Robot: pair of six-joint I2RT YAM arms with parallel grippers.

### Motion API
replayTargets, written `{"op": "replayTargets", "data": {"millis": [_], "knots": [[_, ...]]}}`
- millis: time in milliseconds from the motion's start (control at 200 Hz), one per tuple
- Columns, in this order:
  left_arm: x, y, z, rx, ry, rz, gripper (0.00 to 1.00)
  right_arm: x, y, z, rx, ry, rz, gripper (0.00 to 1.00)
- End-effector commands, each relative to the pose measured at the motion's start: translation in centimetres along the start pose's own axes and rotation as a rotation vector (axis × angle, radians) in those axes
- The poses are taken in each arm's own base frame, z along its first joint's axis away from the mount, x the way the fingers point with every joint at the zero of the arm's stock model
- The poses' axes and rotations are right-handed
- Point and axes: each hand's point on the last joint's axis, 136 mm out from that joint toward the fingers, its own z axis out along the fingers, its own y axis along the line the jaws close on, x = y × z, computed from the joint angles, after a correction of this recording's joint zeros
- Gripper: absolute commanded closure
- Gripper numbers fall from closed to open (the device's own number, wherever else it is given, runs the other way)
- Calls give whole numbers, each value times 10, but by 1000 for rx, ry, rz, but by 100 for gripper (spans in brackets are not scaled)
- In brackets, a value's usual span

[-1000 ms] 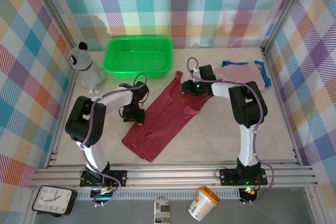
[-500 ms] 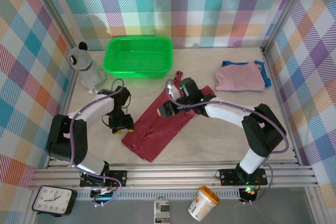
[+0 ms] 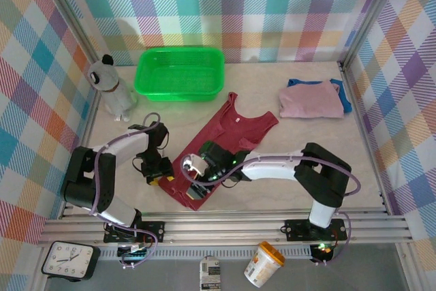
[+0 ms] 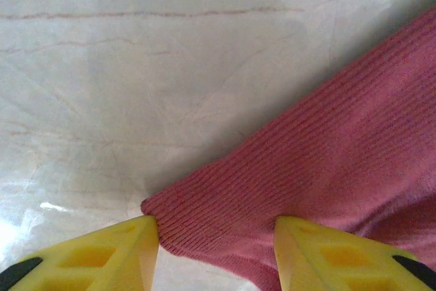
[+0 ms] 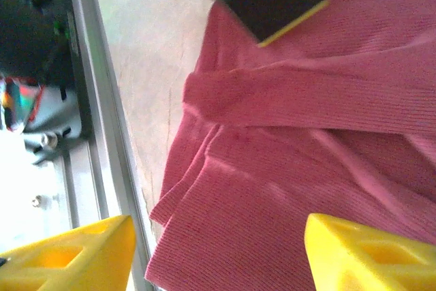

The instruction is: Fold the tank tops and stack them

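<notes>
The robot's right gripper should next take hold of the hem corner (image 3: 195, 206) (image 5: 165, 270) opposite the left gripper's on the dark red tank top, so that it can fold the hem towards the neck.
The dark red tank top (image 3: 238, 131) lies spread flat on a slant in the middle of the table, neck towards the basket and hem near the front rail. My left gripper (image 3: 161, 175) is low at the hem's left corner, open, and that corner (image 4: 225, 216) lies between its yellow fingers (image 4: 102, 253). My right gripper (image 3: 196, 185) hovers open over the hem (image 5: 272, 236), its fingers wide apart with nothing pinched. At the back right the mauve-pink tank top (image 3: 310, 102) rests folded on the blue tank top (image 3: 345, 100).
A green plastic basket (image 3: 178, 73) stands at the back centre, with a grey soft toy animal (image 3: 112, 90) to its left. The aluminium front rail (image 5: 102, 134) runs close beside the hem. Checked walls enclose the table on three sides.
My right arm swept from the top's neck down to its hem and its jaws opened. The red top's upper part now lies spread wider. My left gripper moved forward to the hem corner.
</notes>
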Motion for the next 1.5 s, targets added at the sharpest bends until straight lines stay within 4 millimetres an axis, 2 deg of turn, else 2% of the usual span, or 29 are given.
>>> {"op": "replayTargets", "data": {"millis": [0,155,330,495,540,650,740,910,1025,1080,1205,1310,1495], "knots": [[-2,0,14,5,27,-24,53,-6,7,11,41,25,-139,32],[-5,0,18,-1,30,-15,59,-1,23,28,58,75,-242,31],[-6,1,17,-4,26,-7,68,9,13,52,128,153,-329,32],[-7,0,16,-9,30,6,78,16,9,64,164,196,-409,38],[-7,0,14,-12,28,11,81,20,6,65,175,213,-415,43],[-8,2,8,-23,16,21,90,18,9,63,172,214,-423,67],[-7,1,-1,-25,3,24,94,11,15,59,155,195,-422,76],[-5,0,-27,-23,-52,35,100,-6,32,42,118,134,-390,90],[-8,-11,-46,-1,-87,47,100,-21,41,23,86,74,-337,93],[-12,-18,-57,10,-108,56,100,-26,39,15,84,55,-308,93],[-23,-39,-75,50,-140,80,100,-29,24,-10,71,8,-188,95],[-35,-65,-86,87,-155,112,100,-24,3,-33,82,-14,-113,95],[-72,-115,-107,132,-206,172,100,-13,-39,-67,78,-54,31,95]]}}
